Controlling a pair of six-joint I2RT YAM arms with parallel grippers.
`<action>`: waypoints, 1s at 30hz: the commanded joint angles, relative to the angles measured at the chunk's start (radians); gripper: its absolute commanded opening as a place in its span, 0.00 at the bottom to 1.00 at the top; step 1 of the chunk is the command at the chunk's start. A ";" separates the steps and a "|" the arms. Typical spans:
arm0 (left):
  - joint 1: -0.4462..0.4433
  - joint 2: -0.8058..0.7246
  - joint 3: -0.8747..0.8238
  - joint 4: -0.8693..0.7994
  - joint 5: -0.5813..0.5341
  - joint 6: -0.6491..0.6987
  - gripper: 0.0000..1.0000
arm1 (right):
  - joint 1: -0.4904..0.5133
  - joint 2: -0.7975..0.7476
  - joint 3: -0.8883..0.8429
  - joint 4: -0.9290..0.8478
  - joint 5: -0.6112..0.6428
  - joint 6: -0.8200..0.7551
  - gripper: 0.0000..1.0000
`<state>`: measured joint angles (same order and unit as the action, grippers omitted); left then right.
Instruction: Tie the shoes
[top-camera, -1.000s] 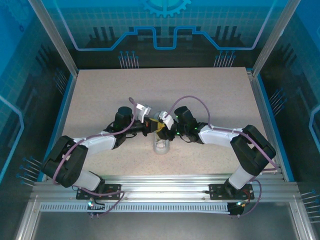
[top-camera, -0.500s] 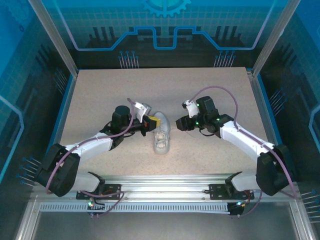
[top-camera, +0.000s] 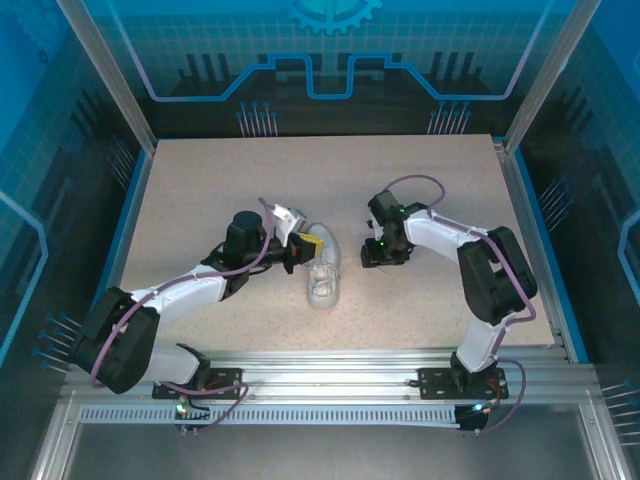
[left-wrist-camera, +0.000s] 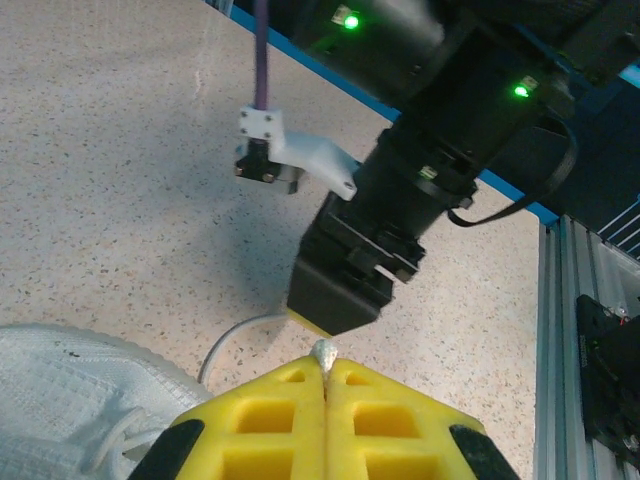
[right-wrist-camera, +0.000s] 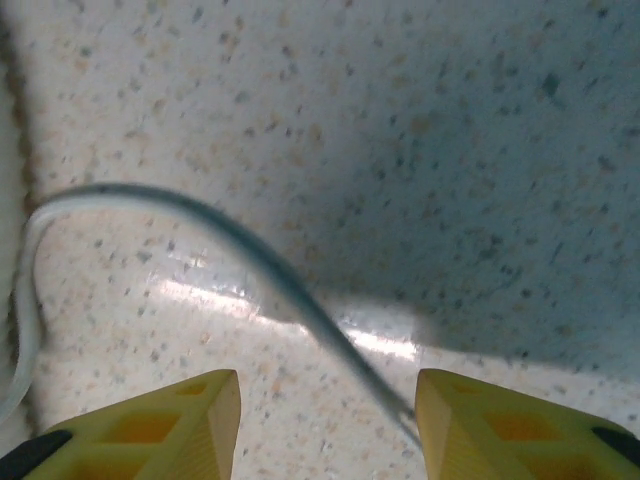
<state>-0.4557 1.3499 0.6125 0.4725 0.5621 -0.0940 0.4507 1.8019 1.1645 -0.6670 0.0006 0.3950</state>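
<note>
I need to grab the loose lace near its loose end (right-wrist-camera: 384, 394) with my right gripper, so that some length stays free to cross over the shoe for tying.
The white shoe (top-camera: 322, 272) lies mid-table with its toe toward the far side; its mesh upper fills the lower left of the left wrist view (left-wrist-camera: 70, 390). My left gripper (top-camera: 308, 247) sits over the shoe's far end, shut on a white lace tip (left-wrist-camera: 325, 353) pinched between its yellow fingers (left-wrist-camera: 260, 420). Just right of the shoe, my right gripper (top-camera: 373, 254) points down at the table. It is open, and a loose lace (right-wrist-camera: 270, 270) runs across the tabletop between its fingertips (right-wrist-camera: 215, 415). The right gripper's black body (left-wrist-camera: 345, 285) hangs close ahead of my left jaws.
The speckled beige tabletop (top-camera: 220, 190) spreads wide behind and to both sides of the shoe. Metal rails (top-camera: 330, 375) bound the near edge, and blue-lit frame walls (top-camera: 130, 200) stand at the left and right. Purple cables loop over both wrists.
The right gripper left the meeting point over the shoe, moved right, opened, and now points down at the table beside the shoe. The left gripper stayed shut on the lace tip.
</note>
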 joint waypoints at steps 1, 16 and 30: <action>-0.008 -0.021 -0.012 0.005 0.013 0.033 0.00 | 0.029 0.070 0.072 -0.104 0.122 -0.030 0.51; -0.009 -0.020 -0.011 -0.021 0.020 0.061 0.00 | 0.120 0.255 0.201 -0.194 0.153 -0.121 0.19; -0.009 -0.025 -0.013 -0.039 0.035 0.094 0.00 | -0.001 0.109 0.466 -0.248 0.121 -0.148 0.00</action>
<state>-0.4557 1.3483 0.6121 0.4442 0.5663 -0.0402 0.4442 1.9499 1.5291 -0.8787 0.1188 0.2752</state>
